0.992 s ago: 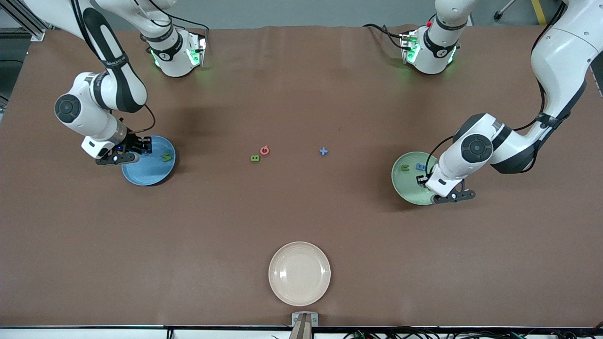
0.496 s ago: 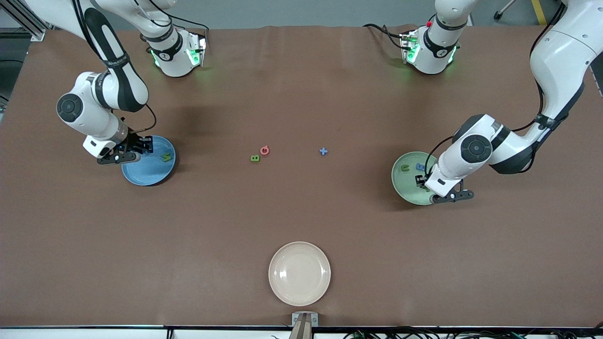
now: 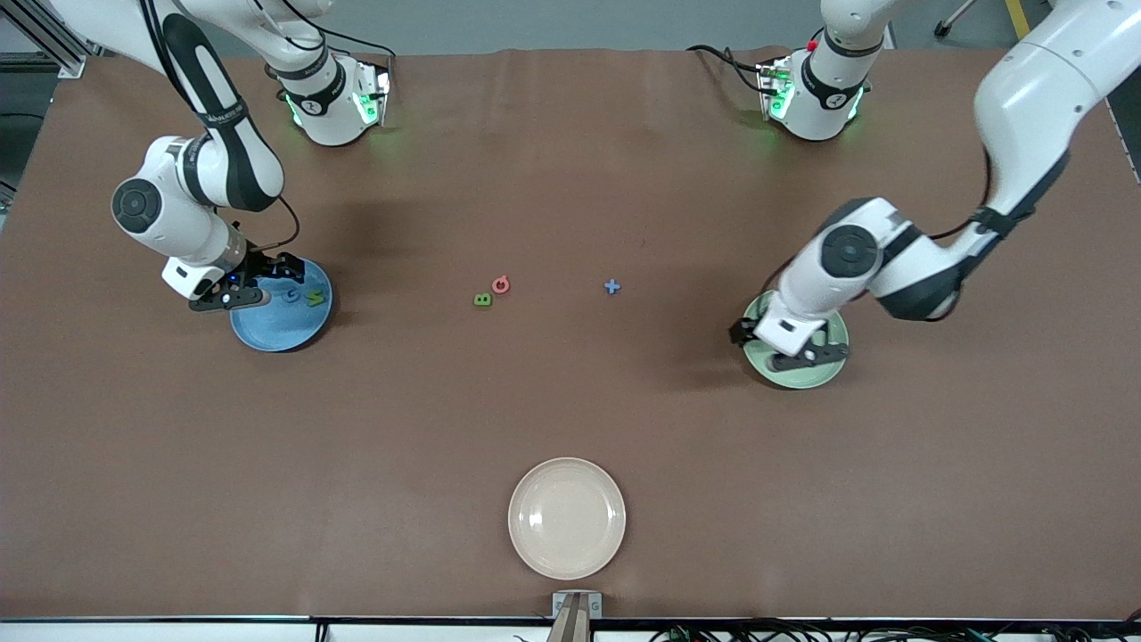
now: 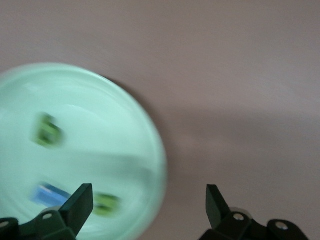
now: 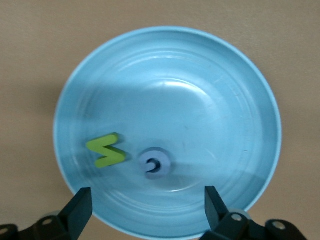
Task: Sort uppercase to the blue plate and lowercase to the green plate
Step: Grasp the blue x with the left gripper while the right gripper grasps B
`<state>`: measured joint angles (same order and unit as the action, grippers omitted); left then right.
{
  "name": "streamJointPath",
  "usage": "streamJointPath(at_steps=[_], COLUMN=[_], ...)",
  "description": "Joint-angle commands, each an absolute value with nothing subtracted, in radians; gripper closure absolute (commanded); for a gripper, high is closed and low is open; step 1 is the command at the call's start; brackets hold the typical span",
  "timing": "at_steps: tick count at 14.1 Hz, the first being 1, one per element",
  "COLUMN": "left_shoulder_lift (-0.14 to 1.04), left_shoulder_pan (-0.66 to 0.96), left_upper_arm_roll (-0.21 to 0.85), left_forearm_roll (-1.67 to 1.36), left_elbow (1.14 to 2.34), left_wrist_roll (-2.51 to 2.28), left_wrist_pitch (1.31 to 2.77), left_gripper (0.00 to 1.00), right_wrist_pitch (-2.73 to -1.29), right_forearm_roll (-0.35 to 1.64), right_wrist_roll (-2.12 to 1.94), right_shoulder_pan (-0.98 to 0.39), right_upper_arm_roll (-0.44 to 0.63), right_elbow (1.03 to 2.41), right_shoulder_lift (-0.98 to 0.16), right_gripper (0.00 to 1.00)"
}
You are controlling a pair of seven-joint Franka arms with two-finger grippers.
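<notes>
The blue x should be grabbed next by its crossed arms with my left gripper, to sort the lowercase letters onto the green plate.
My right gripper [image 3: 267,275] hangs open over the blue plate [image 3: 276,330], nothing between its fingers. In the right wrist view the blue plate [image 5: 200,100] holds a green Z [image 5: 106,151] and a blue G [image 5: 154,163], beside my open right gripper [image 5: 147,205]. My left gripper [image 3: 744,333] is open over the green plate's [image 3: 807,376] edge toward the table's middle. The left wrist view shows the green plate [image 4: 100,100] with two green letters [image 4: 48,132] and a blue letter [image 4: 50,194]. A green B [image 3: 482,300], a red O [image 3: 501,284] and a blue plus [image 3: 611,286] lie mid-table.
A cream plate [image 3: 566,517] sits near the table's front edge, nearer to the camera than the loose letters. Both robot bases stand along the edge farthest from the camera. Brown table surface stretches between the plates.
Both grippers have opened. The blue G dropped onto the blue plate and a green letter now lies in the green plate. The left arm swung toward the table's middle.
</notes>
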<state>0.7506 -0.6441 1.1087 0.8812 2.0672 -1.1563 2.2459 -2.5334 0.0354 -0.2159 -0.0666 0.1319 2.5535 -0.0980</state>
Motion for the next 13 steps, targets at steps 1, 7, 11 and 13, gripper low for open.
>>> streamJointPath(at_steps=[1, 7, 11, 13], left_shoulder_lift=[0.736, 0.758, 0.768, 0.784], left_shoulder_pan=[-0.490, -0.077, 0.026, 0.037], left_upper_arm_roll=[1.094, 0.908, 0.845, 0.844], left_forearm_roll=[0.861, 0.706, 0.648, 0.641], left_elbow=[2.019, 1.855, 1.818, 1.828], left_wrist_roll=[-1.303, -1.673, -1.812, -1.815], left_wrist_pitch=[2.226, 2.232, 2.243, 2.243], left_gripper=[0.01, 0.01, 0.01, 0.01], right_wrist_pitch=[-2.479, -2.557, -2.588, -2.621], right_forearm_roll=[0.037, 0.037, 0.037, 0.037], right_wrist_roll=[-0.013, 0.541, 0.742, 0.799], right_shoulder_pan=[-0.179, -0.500, -0.639, -0.695], right_upper_arm_roll=[0.126, 0.126, 0.127, 0.127], right_elbow=[2.560, 2.545, 2.445, 2.395], right_shoulder_lift=[-0.022, -0.034, -0.142, -0.198], right_gripper=[0.00, 0.00, 0.00, 0.00])
